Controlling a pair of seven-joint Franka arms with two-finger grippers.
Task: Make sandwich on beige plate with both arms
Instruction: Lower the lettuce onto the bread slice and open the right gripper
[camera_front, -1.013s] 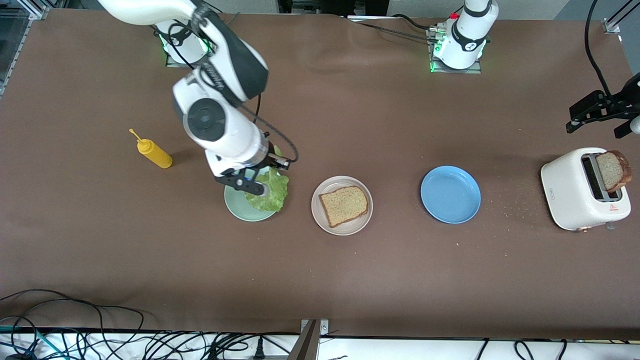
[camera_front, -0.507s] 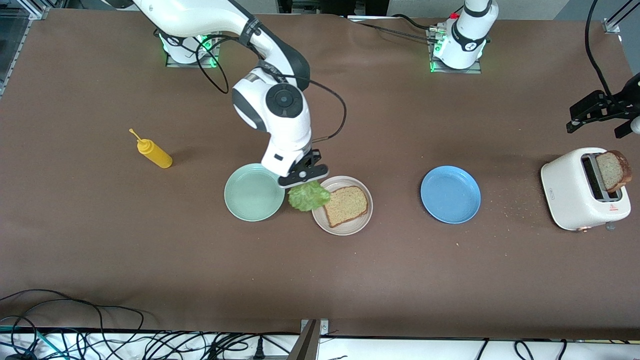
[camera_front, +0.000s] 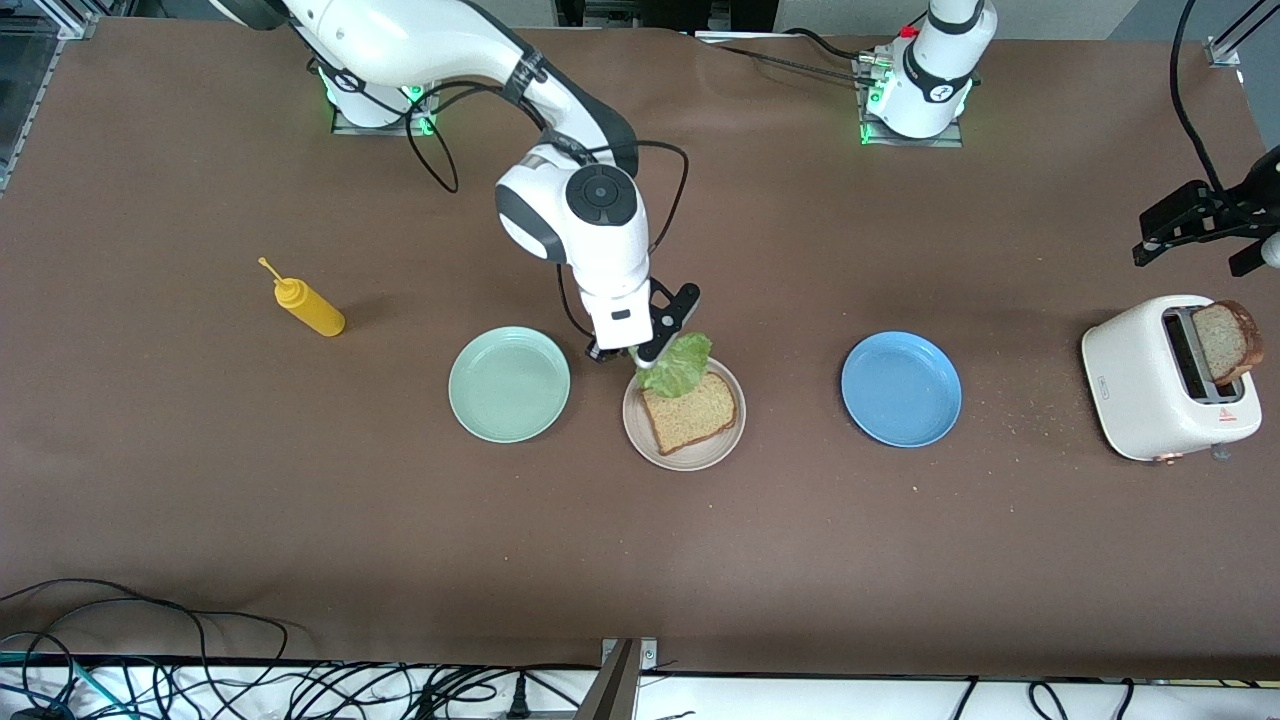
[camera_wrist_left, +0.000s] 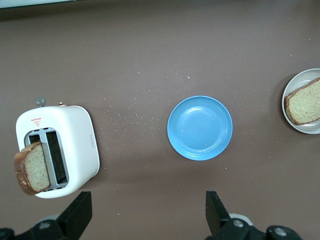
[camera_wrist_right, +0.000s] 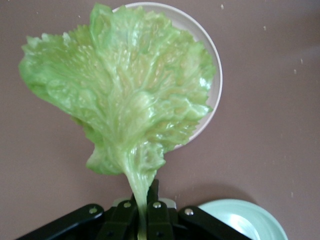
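Observation:
The leaf's tip (camera_front: 674, 386) overlaps only the bread's edge nearest my right gripper, so it is too early to open my right gripper. Next, I should lower the leaf about 8 cm and move it about 6 cm across, over the bread slice (camera_front: 693, 419).
A brown bread slice (camera_front: 692, 413) lies on the beige plate (camera_front: 640, 432), which also shows in the left wrist view (camera_wrist_left: 295, 121). My right gripper (camera_front: 638, 357) is shut on the stem of a crinkly green lettuce leaf (camera_front: 679, 364) and holds it over the plate's edge that lies farthest from the front camera. In the right wrist view the lettuce leaf (camera_wrist_right: 125, 90) hangs from the right gripper (camera_wrist_right: 145, 212) and covers most of the beige plate (camera_wrist_right: 216, 85). A second bread slice (camera_front: 1228, 341) sticks out of the white toaster (camera_front: 1140, 385). My left gripper (camera_front: 1190, 252) waits open above the table beside the toaster (camera_wrist_left: 75, 135).
A mint green plate (camera_front: 509, 384) sits beside the beige plate toward the right arm's end, and a blue plate (camera_front: 901, 389) sits toward the left arm's end. A yellow squeeze bottle (camera_front: 308, 305) lies past the mint plate. Crumbs are scattered near the toaster.
My right gripper has lifted the lettuce off the mint green plate and carried it over to the beige plate. The left arm has not moved.

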